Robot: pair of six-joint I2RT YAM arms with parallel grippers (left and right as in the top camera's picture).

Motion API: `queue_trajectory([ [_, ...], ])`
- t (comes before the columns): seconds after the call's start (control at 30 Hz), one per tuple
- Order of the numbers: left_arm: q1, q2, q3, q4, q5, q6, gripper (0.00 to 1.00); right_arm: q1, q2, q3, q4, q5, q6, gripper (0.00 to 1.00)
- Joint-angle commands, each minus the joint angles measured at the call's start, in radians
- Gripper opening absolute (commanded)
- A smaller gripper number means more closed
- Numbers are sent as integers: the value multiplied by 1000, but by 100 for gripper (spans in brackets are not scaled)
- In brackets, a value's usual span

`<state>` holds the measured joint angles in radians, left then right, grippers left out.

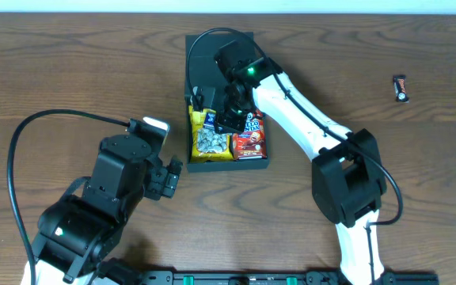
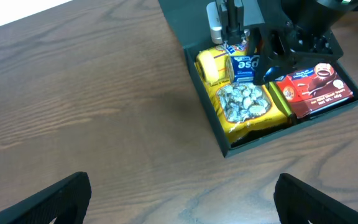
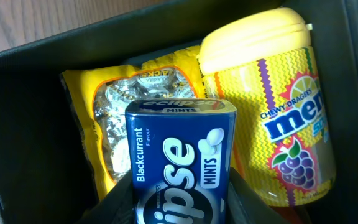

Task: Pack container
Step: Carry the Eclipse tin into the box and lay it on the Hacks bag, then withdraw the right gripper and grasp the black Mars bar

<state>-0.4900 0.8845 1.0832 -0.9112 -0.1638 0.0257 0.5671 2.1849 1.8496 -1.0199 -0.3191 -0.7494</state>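
Observation:
My right gripper should release the tin: the yellow packet [image 3: 101, 124] lies below the tin inside the container, so the tin would end on that packet.
The black container [image 1: 253, 165] sits at the table's middle back, its flap lid [image 1: 206, 49] open behind it. Inside lie a yellow packet of foil sweets [image 1: 210, 143], a red chocolate packet [image 1: 251, 141] and a yellow Mentos tub [image 3: 272, 118]. My right gripper [image 1: 229, 107] is inside the container, shut on a blue Eclipse mints tin [image 3: 180, 162], held over the yellow packet [image 3: 101, 124]. The tin also shows in the left wrist view [image 2: 243, 65]. My left gripper [image 2: 180, 199] is open and empty over bare table, in front of and left of the container [image 2: 229, 149].
A small dark snack bar [image 1: 400, 87] lies on the table at the far right. The wooden table [image 1: 70, 71] stretches wide to the left of the container.

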Motion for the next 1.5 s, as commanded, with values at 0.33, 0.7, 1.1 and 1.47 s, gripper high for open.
queue_trajectory([
  [0.33,0,-2,7,-2,0,-6,95,4,-23,-13,2,-3,-33,52],
  [0.7,0,-2,7,-2,0,-7,95,4,-53,1,7,-3,48,55],
  [1.1,0,-2,7,-2,0,-7,95,-84,-304,15,15,187,129,56],
  [1.47,0,-2,7,-2,0,-7,95,-429,-284,12,15,225,298,64],
])
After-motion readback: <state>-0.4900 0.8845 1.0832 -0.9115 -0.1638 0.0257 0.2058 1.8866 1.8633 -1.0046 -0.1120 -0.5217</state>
